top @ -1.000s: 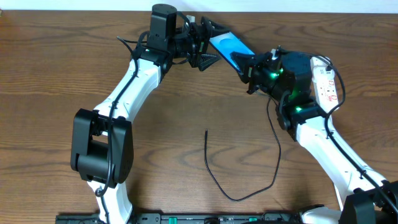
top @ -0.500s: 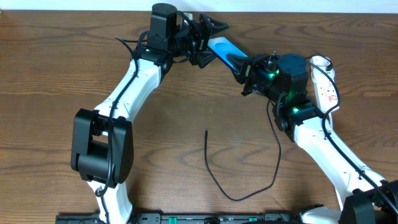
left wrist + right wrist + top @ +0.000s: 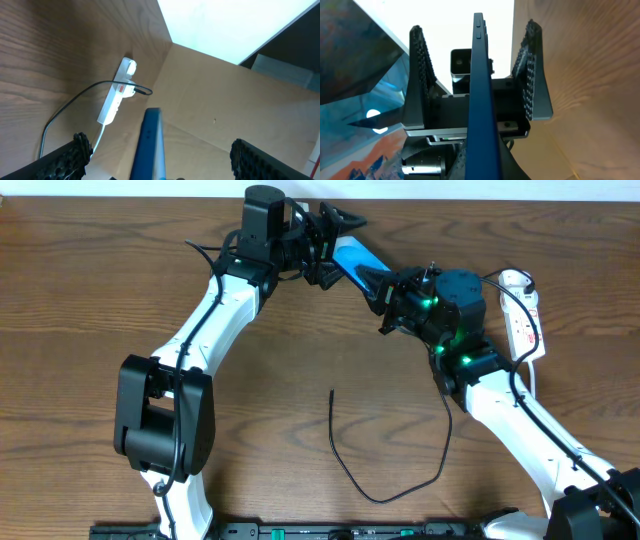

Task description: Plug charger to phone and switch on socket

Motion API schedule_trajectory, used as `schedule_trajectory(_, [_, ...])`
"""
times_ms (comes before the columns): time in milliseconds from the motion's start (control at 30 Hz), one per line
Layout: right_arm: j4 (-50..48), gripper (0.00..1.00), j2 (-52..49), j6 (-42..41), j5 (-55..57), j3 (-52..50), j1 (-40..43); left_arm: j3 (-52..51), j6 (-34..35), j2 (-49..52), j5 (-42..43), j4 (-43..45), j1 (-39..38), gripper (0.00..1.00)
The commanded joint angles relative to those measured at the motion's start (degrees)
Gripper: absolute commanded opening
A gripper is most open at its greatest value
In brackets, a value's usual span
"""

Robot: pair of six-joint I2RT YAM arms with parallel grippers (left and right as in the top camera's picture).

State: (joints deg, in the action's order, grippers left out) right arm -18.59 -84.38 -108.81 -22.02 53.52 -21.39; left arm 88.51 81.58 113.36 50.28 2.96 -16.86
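My left gripper grabs the phone by its upper end (image 3: 348, 253) (image 3: 150, 135) next, fingers across the phone's front and back. This leaves the phone's opposite end free to plug in the charger.
The phone (image 3: 349, 256) is held tilted on edge above the table's far side, blue face showing. My right gripper (image 3: 384, 286) is shut on its lower end; in the right wrist view the phone (image 3: 480, 75) runs edge-on up from my right gripper (image 3: 485, 162). My left gripper (image 3: 335, 238) is open, its fingers either side of the phone's upper end without touching; the left wrist view shows the phone (image 3: 151, 145) between the wide-apart fingers (image 3: 75, 156). The charger cable (image 3: 400, 495) loops on the table, its free tip (image 3: 332, 392) lying loose. The socket strip (image 3: 524, 315) lies far right.
In the left wrist view the socket strip (image 3: 116, 97) lies on the table with a black lead (image 3: 142, 91) going into it. The table's far edge runs right behind the left gripper. The right arm (image 3: 520, 420) crosses the right side of the table.
My right gripper has carried the phone left and slightly to the front, pushing its upper end further between the left gripper's open fingers. The left arm and the cable have stayed put.
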Motion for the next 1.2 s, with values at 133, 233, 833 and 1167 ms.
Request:
schedule_trajectory(133, [-0.98,0.01,0.09,2.21,2.67,1.09,-0.79,0.28,2.1,-1.84,-0.42,0.15,-0.31,0.9])
schedule_trajectory(233, [-0.96,0.01,0.09,2.19,2.67,1.09,-0.79,0.26,2.84,-1.84,-0.44,0.15,-0.31,0.9])
schedule_trajectory(833, [-0.96,0.01,0.09,2.14,2.6,1.09,-0.85,0.26,2.82,-1.84,-0.44,0.15,-0.37,0.64])
schedule_trajectory(1167, [-0.94,0.01,0.09,2.16,2.62,1.09,-0.96,0.28,2.82,-1.84,-0.44,0.15,-0.37,0.44])
